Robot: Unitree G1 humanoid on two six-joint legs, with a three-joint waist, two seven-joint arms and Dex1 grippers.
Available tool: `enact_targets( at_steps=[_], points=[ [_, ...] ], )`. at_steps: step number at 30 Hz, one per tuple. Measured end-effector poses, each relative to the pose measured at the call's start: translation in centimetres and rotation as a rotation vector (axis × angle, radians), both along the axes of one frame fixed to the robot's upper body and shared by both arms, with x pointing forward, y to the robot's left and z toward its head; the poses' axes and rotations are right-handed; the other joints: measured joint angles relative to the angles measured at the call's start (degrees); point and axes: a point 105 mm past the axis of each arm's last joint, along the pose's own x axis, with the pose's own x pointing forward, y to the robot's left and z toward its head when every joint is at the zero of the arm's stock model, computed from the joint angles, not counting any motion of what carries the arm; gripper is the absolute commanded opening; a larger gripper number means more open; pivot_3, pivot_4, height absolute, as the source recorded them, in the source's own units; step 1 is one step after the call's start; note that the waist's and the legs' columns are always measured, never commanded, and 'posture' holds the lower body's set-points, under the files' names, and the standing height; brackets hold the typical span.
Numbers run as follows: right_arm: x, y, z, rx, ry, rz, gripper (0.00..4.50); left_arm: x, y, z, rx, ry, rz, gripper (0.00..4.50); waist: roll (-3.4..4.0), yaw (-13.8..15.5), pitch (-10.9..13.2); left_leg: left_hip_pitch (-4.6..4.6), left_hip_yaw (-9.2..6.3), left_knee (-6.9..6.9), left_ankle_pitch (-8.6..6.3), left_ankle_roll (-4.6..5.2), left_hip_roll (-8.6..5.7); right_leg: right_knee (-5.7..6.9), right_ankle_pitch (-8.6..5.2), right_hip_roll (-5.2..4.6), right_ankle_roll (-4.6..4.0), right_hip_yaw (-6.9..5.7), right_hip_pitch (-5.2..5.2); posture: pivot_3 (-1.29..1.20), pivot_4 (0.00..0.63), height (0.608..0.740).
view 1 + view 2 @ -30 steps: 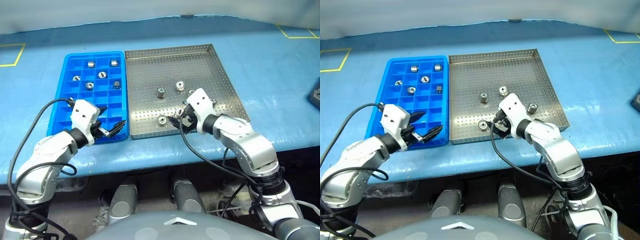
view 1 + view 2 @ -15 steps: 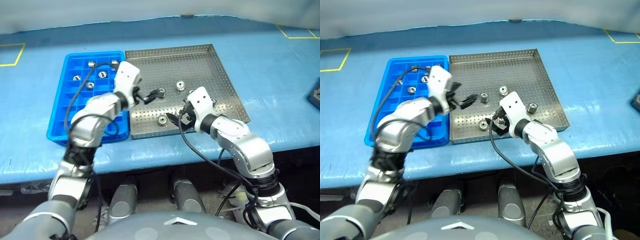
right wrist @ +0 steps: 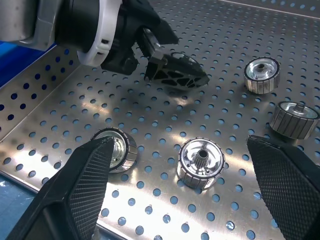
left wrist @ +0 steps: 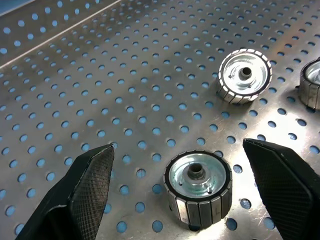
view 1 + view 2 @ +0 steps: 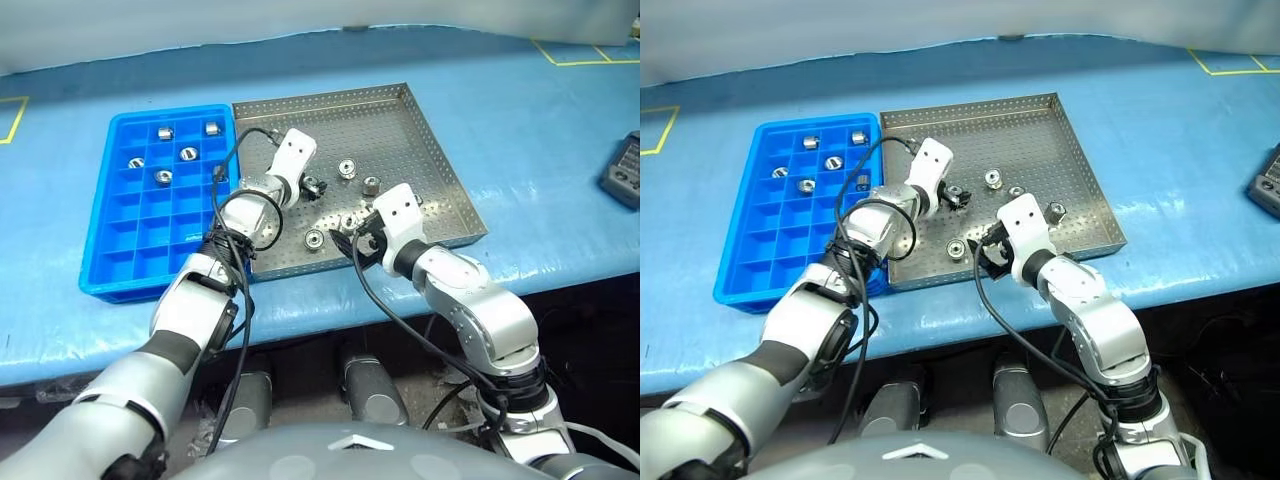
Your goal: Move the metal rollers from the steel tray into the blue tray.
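Observation:
The roller's ridged side (image 4: pixel 199 209) is between the lowered fingertips of the left gripper, so the gripper would hold the roller if it closed now. The left gripper should close on the roller.
The steel tray (image 5: pixel 390 120) holds several metal rollers (image 5: pixel 347 168). My left gripper (image 5: pixel 318 187) is low over the tray's middle, open, with one roller (image 4: pixel 199 187) standing between its fingers (image 4: pixel 80 200), untouched. My right gripper (image 3: pixel 180 145) hovers open near the tray's front rim, astride another roller (image 3: pixel 201 162). A further roller (image 3: pixel 116 150) sits just off one of its fingertips. The left gripper (image 3: pixel 170 70) also shows in the right wrist view, beyond that roller. The blue tray (image 5: pixel 150 230) lies left of the steel tray with several rollers (image 5: pixel 189 153) in its far compartments.
Both trays sit on a blue table whose front edge runs just below them. A dark device (image 5: pixel 622 170) lies at the far right. Yellow tape marks (image 5: pixel 10 110) show at the left. Cables loop from both wrists over the trays' front parts.
My left arm has swung from the blue tray's front right corner over into the steel tray, down to a roller. The right gripper stayed put. The camera view has shifted.

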Motion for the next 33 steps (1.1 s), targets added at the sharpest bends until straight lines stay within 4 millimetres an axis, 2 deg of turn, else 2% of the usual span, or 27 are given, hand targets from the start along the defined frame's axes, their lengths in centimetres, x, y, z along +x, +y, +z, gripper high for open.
enact_targets(
  at_steps=[3,9,11,16,19,23,25,29,33],
  points=[
    [-0.1,-0.1,-0.2,0.0,0.005,-0.008,4.5,0.0,-0.3,-0.3,-0.004,0.008,-0.01,3.63,0.0,-0.2,0.0,0.0,0.0,0.01,0.0,0.0,-0.01,0.01,0.01,0.0,0.02,0.0,0.02,-0.15,0.15,0.74],
    [0.0,-0.3,-0.2,0.003,0.006,-0.026,4.5,0.1,0.2,0.1,-0.024,0.006,0.003,1.73,0.0,-0.9,0.0,0.01,0.0,0.11,0.04,0.02,0.0,0.05,0.08,0.0,0.13,0.02,0.03,-0.11,0.15,0.74],
    [0.1,-0.4,-0.2,0.003,0.005,-0.03,4.5,0.3,0.6,1.0,-0.04,-0.019,0.01,1.72,0.0,-1.1,0.0,0.0,-0.01,0.09,0.04,0.02,0.0,0.06,0.08,0.0,0.13,0.03,0.01,-0.1,0.15,0.74],
    [0.6,-0.1,0.2,0.008,-0.006,-0.026,4.5,-0.1,2.4,5.4,-0.147,-0.159,0.063,1.72,0.01,-1.2,0.0,0.0,-0.01,-0.02,0.03,0.01,0.0,0.05,0.08,-0.01,0.09,0.09,-0.04,-0.06,0.15,0.74],
    [0.8,0.4,0.0,0.013,0.007,-0.014,4.5,-1.2,4.8,8.1,-0.21,-0.274,0.152,1.72,0.01,-0.9,0.0,0.0,0.0,-0.04,0.04,0.01,0.02,0.08,0.08,-0.01,0.06,0.11,-0.09,-0.02,0.15,0.74],
    [1.2,1.6,0.0,0.021,0.004,0.025,4.5,-3.5,10.0,10.4,-0.19,-0.445,0.331,1.72,0.02,-0.2,0.0,0.06,0.01,-0.03,0.06,-0.04,0.03,0.09,0.13,0.0,-0.02,0.1,-0.07,0.02,0.15,0.74],
    [1.5,2.3,0.2,0.02,-0.013,0.046,4.5,-5.2,13.5,10.1,-0.118,-0.498,0.445,1.72,0.02,0.4,0.0,0.12,0.03,-0.03,0.08,-0.06,0.04,0.1,0.17,0.01,-0.07,0.09,-0.04,0.03,0.15,0.74],
    [1.9,3.6,0.1,0.029,-0.036,0.077,4.5,-8.0,17.8,7.8,-0.069,-0.471,0.59,1.72,0.0,2.4,0.0,0.08,-0.01,0.03,0.11,-0.06,0.02,0.07,0.19,0.0,-0.07,0.03,0.0,0.06,0.15,0.74],
    [1.9,5.2,1.1,0.057,-0.084,0.139,4.5,-9.4,20.0,5.4,-0.047,-0.413,0.69,1.72,-0.03,4.0,0.0,0.07,-0.09,0.05,0.16,-0.09,0.02,0.06,0.2,0.0,-0.08,-0.06,0.04,0.08,0.15,0.74]
  ],
)
